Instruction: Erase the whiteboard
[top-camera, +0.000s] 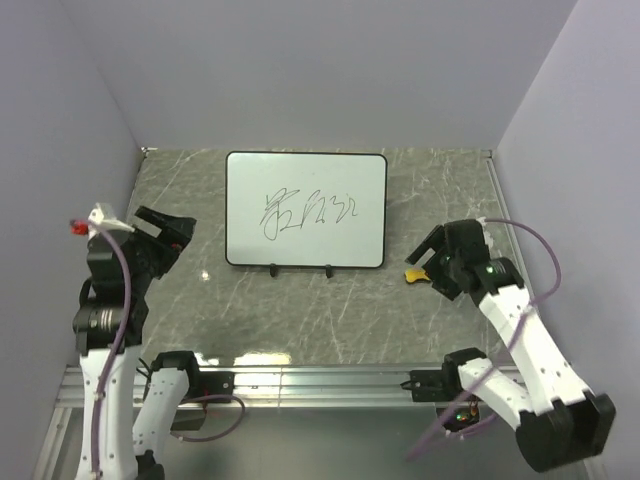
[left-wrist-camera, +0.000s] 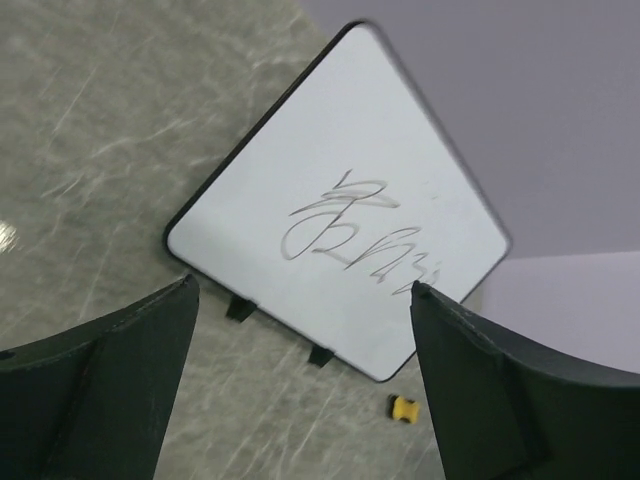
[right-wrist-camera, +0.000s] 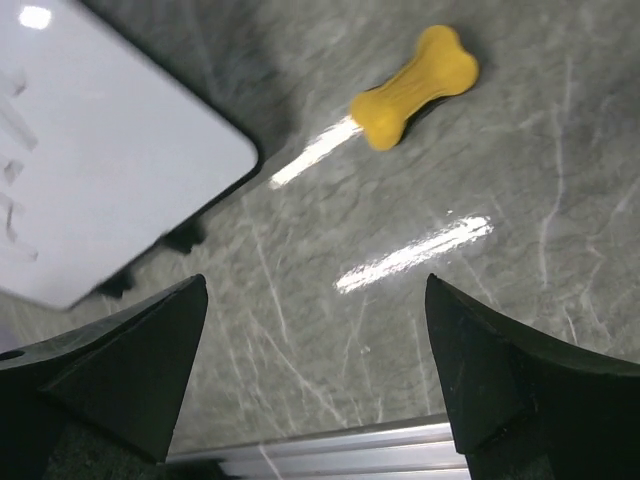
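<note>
Next, my right gripper grips the yellow bone-shaped eraser across its narrow middle, so the eraser's side facing the table stays free to erase the whiteboard.
The whiteboard is at the middle back of the table, with dark scribbles near its centre and two small black feet on its bottom edge. It also shows in the left wrist view and in the right wrist view. A small yellow bone-shaped eraser lies on the table right of the board; it shows in the right wrist view and in the left wrist view. My right gripper is open above and just near of the eraser. My left gripper is open and empty, left of the board.
The grey marbled table has a metal rail along its near edge. Plain walls close in the left, back and right sides.
</note>
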